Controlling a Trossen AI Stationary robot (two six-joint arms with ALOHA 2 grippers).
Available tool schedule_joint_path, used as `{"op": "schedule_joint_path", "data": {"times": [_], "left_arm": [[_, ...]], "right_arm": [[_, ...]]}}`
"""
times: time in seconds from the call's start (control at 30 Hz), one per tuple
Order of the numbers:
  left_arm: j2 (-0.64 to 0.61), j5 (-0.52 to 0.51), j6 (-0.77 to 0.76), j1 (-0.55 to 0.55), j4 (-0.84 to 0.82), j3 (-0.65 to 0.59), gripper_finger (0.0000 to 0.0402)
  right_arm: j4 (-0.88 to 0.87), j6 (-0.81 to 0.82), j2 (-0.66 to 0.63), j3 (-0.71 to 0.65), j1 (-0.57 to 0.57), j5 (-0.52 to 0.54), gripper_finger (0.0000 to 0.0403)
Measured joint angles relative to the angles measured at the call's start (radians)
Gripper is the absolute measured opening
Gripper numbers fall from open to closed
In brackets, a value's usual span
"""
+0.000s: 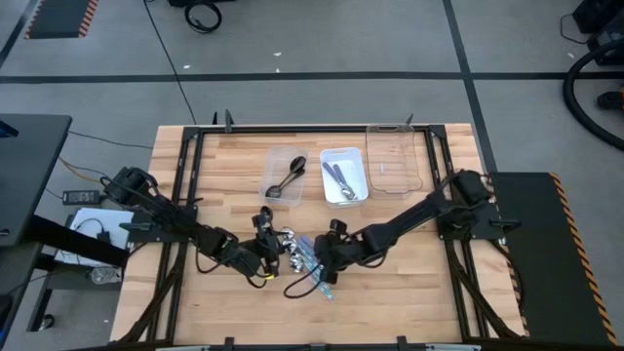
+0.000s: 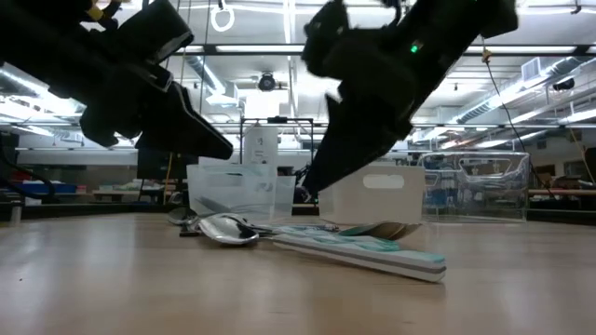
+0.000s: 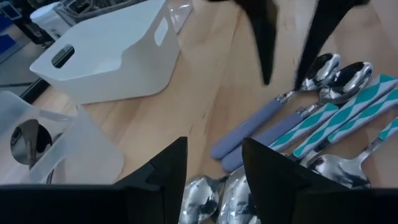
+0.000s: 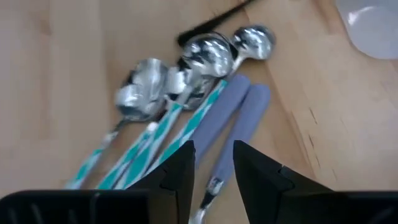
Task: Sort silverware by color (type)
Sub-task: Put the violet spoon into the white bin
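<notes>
I will sort the purple-handled piece into the white tray, so my right gripper should first grab it by its handle (image 4: 224, 167) beside the metal collar.
A heap of silverware (image 1: 297, 255) lies on the wooden table: shiny spoons (image 4: 205, 53), two purple-handled ones (image 4: 239, 118) and several with teal-and-white handles (image 3: 339, 115). My left gripper (image 1: 267, 237) hangs open just left of the heap, with shiny spoon bowls (image 3: 211, 199) below its fingers. My right gripper (image 1: 317, 255) hovers open over the heap from the right, its fingers on either side of the purple handles (image 3: 261, 127). In the low view both grippers stand clear above the heap (image 2: 279, 231).
At the far side stand a small clear tray (image 1: 286, 175) holding a black spoon, a white tray (image 1: 359, 180) holding purple-handled spoons, and a larger clear tray (image 1: 395, 156). Bare wood lies near and to both sides of the heap.
</notes>
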Motion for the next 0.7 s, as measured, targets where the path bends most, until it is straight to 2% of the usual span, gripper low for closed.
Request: {"op": "schedule_joint_path", "data": {"times": [0.2, 0.37, 0.53, 0.7], "left_arm": [[-0.029, 0.001, 0.011, -0.008, -0.031, -0.001, 0.0162], [-0.090, 0.001, -0.034, -0.037, -0.109, 0.000, 0.0162], [-0.115, 0.000, -0.080, -0.060, -0.153, 0.000, 0.0162], [-0.112, 0.000, -0.157, -0.083, -0.177, 0.000, 0.0162]], "right_arm": [[-0.047, 0.006, 0.067, 0.032, -0.025, 0.020, 0.0151], [-0.105, 0.050, 0.066, 0.033, -0.051, -0.003, 0.0170], [-0.117, 0.066, 0.066, 0.029, -0.071, -0.098, 0.0164], [-0.141, 0.101, 0.064, 0.024, -0.080, -0.137, 0.0149]]}}
